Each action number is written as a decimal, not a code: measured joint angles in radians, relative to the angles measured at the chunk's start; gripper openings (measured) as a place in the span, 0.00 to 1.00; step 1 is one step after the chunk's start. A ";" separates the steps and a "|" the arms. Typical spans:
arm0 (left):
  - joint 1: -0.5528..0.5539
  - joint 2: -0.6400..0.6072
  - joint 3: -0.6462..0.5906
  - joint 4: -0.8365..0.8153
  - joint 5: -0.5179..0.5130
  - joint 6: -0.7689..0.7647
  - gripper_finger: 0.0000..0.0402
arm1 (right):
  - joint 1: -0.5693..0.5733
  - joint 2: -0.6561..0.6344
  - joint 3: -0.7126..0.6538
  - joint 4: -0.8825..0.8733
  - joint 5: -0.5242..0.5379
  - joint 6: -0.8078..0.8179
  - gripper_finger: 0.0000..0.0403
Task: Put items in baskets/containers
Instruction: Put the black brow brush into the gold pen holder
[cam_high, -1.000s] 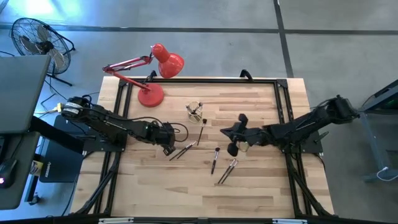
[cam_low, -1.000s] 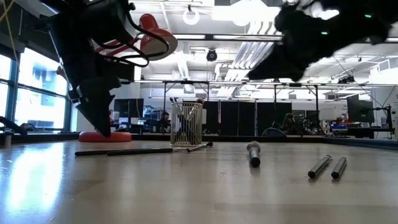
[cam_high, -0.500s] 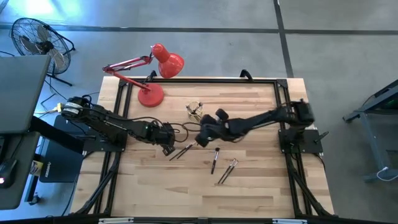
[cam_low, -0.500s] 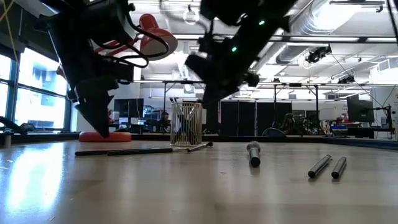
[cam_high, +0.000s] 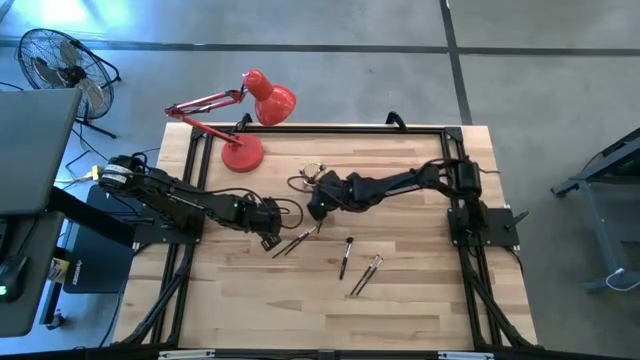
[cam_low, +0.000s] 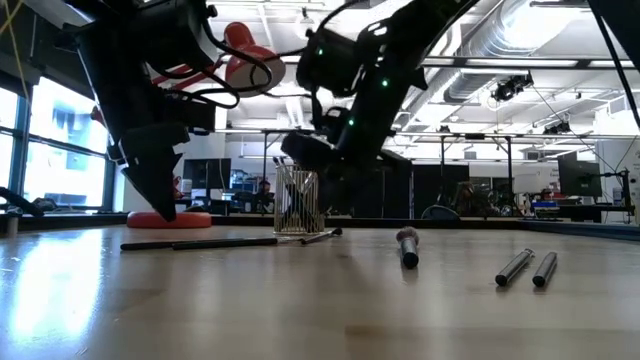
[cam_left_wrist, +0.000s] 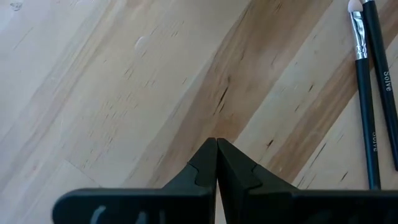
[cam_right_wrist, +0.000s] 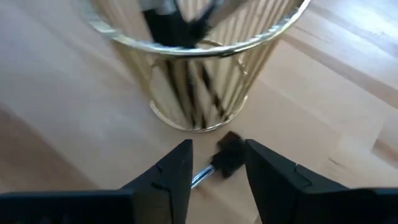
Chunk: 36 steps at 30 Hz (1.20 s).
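Observation:
My right gripper should next set the brush handle-first into the gold-ribbed cup (cam_right_wrist: 196, 87), so it needs to grab the brush by its dark bristle head (cam_right_wrist: 231, 151).
A small see-through round cup (cam_high: 313, 177) with gold ribs stands on the table's far middle, with several dark brushes upright in it (cam_right_wrist: 174, 25). My right gripper (cam_right_wrist: 217, 146) hovers open just near of the cup (cam_right_wrist: 199, 74), slanting down. A brush's dark end (cam_right_wrist: 227, 159) lies on the table between its fingers, untouched. My left gripper (cam_left_wrist: 216, 144) is shut over bare wood at the left, beside two dark-handled brushes (cam_left_wrist: 368, 93). More brushes lie flat on the table: one (cam_high: 346, 256) in the middle and a pair (cam_high: 365, 273) nearer.
A red desk lamp (cam_high: 243, 150) stands at the far left corner, its head (cam_high: 272, 100) past the table's edge. A black frame (cam_high: 440, 131) runs along the table's sides. In the low view, brush handles (cam_low: 200, 243) (cam_low: 408, 247) (cam_low: 530, 267) lie across the wood.
My right gripper has swung from the table's right middle toward the left and a little down, turning as it went. It now stands at the cup's near side. The brushes, the cup and my left arm have stayed put.

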 joint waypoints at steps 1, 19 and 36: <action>0.000 0.000 0.000 0.000 0.000 0.000 0.00 | -0.008 0.001 -0.001 -0.002 -0.003 0.000 0.36; 0.000 0.000 0.000 0.005 0.001 0.000 0.00 | -0.037 0.087 0.001 0.016 -0.046 0.000 0.36; 0.000 0.000 0.000 0.003 -0.005 0.000 0.00 | 0.001 0.065 0.001 -0.061 -0.166 -0.268 0.06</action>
